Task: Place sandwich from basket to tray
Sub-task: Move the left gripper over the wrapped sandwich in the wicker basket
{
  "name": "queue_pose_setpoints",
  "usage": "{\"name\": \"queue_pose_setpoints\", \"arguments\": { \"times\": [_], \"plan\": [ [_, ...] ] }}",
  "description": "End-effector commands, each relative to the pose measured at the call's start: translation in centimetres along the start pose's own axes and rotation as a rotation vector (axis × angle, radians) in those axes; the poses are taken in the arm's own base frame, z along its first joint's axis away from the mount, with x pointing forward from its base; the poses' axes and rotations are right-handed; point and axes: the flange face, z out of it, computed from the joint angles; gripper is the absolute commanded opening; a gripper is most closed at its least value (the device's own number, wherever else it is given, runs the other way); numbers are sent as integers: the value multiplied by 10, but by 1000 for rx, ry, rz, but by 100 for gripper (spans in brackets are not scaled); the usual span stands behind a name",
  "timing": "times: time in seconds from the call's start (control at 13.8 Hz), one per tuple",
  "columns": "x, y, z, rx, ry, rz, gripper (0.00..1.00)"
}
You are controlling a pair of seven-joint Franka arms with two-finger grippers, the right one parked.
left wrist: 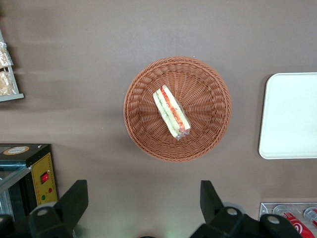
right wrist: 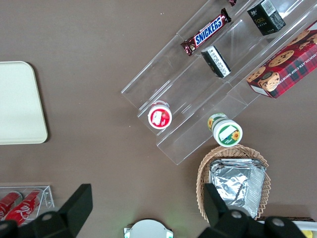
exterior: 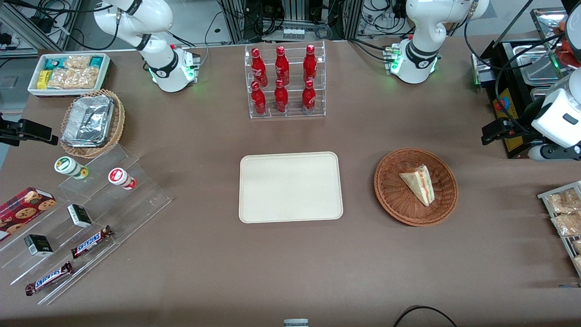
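Note:
I should next grab the sandwich with my gripper by its gathered plastic-wrapped end [exterior: 408, 175], to move the sandwich to the tray [exterior: 290, 187].
The sandwich [exterior: 418, 183] [left wrist: 171, 112], a pale bread wedge with red and green filling at its cut edge, lies in the round reddish-brown basket [exterior: 386, 190] [left wrist: 208, 99]. The cream tray [exterior: 290, 187] [left wrist: 290, 116] sits flat beside the basket at mid-table, with nothing on it. My gripper [exterior: 497, 131] [left wrist: 143, 198] hangs well above the table toward the working arm's end, farther from the front camera than the basket. Its fingers [left wrist: 74, 198] are spread wide with nothing between them. It is apart from the basket and sandwich.
A clear rack of red bottles [exterior: 284, 81] stands farther from the front camera than the tray. A black appliance [exterior: 513, 91] and a rack of snack packets [exterior: 563, 213] sit at the working arm's end. A stepped acrylic display [exterior: 91, 204] and a foil-container basket [exterior: 92, 122] lie toward the parked arm's end.

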Motion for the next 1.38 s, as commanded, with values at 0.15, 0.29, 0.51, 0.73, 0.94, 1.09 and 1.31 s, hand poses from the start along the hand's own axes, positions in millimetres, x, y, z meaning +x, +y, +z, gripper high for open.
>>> {"name": "queue_pose_setpoints", "arguments": {
  "times": [0.15,0.29,0.51,0.73,0.94,1.09,1.31],
  "plan": [
    [15,10,21,10,-46,-10,100],
    [18,31,38,19,-66,27,100],
    [19,46,69,24,-87,50,100],
    [13,60,106,23,-72,66,100],
    [5,66,160,19,-18,49,100],
    [-8,66,189,13,31,24,100],
    [-28,65,224,1,87,-4,100]
  ]
}}
